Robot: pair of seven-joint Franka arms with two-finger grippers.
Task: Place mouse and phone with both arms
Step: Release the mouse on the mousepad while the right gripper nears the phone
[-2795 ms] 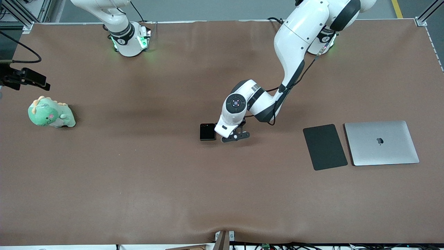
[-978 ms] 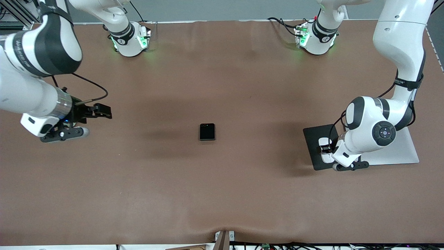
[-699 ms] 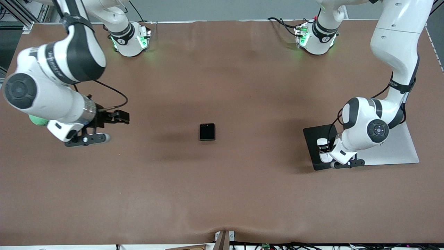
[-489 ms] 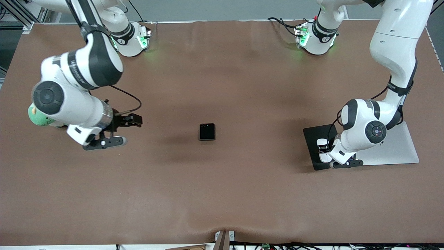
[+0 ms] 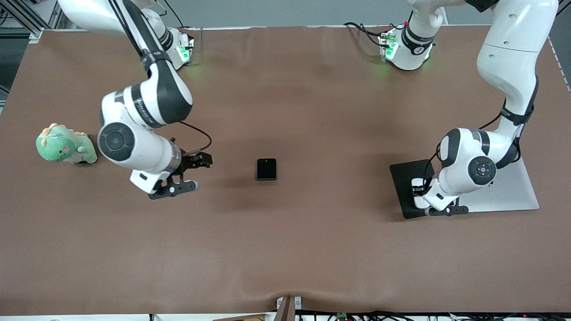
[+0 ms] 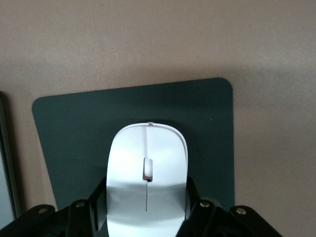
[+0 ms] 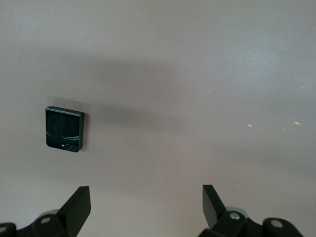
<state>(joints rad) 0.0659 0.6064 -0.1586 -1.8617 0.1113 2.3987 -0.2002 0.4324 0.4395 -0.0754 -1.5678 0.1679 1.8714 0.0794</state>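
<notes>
I need to open my left gripper: the white mouse is low on the pad and inside the pad's edges, so the mouse would stay there.
The white mouse sits between my left gripper's fingers, low over the dark grey pad. In the left wrist view the mouse fills the jaws of my left gripper, with the pad under it. The black phone lies flat mid-table. My right gripper is open and empty over bare table, between the plush toy and the phone. In the right wrist view the phone lies ahead of my right gripper, apart from it.
A green plush dinosaur sits near the right arm's end of the table. A closed silver laptop lies beside the pad toward the left arm's end, partly under the left arm. The table is covered in brown cloth.
My right arm has swung from the plush toy's end toward the phone. My left gripper, earlier beside the phone, now holds the mouse over the pad and has barely shifted lately.
</notes>
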